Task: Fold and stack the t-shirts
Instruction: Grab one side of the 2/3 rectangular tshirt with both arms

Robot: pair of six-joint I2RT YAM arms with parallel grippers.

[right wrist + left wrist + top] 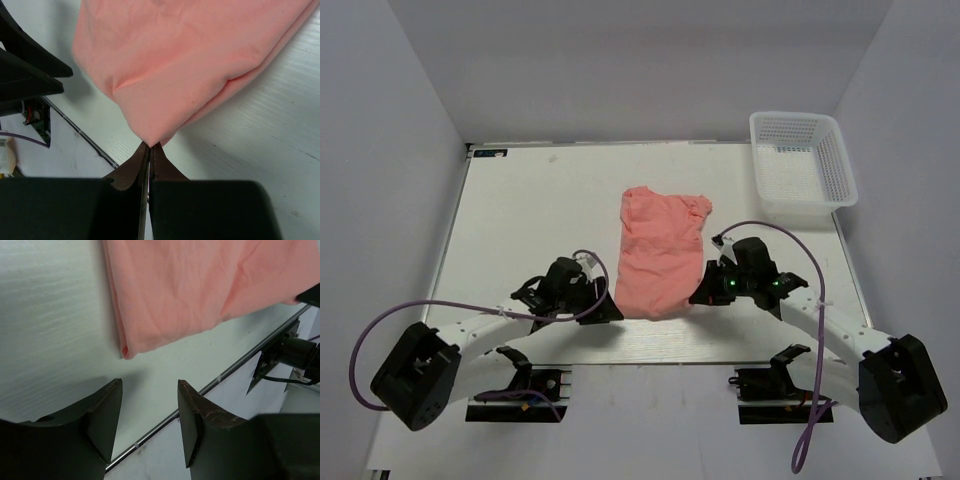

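My left gripper should next grab the t-shirt's free near corner (620, 310) (131, 349), opposite my right gripper's corner of the t-shirt. Then the t-shirt's near edge can be folded over evenly.
The salmon-pink t-shirt (660, 250) lies folded lengthwise in a narrow strip at the middle of the table. Its near edge reaches almost to the table's front rail. My right gripper (151, 145) is shut on the near right corner of the t-shirt (190, 55), and that corner is lifted into a point. My left gripper (150, 382) is open with nothing between its fingers. It hovers just short of the near left corner of the t-shirt (190, 285), apart from the cloth. From above, the left gripper (610, 310) and the right gripper (698, 297) flank the shirt's near edge.
A white mesh basket (803, 160) stands at the back right corner of the white table (530, 220). The metal front rail (235, 367) runs just in front of both grippers. Grey walls enclose the left, back and right sides.
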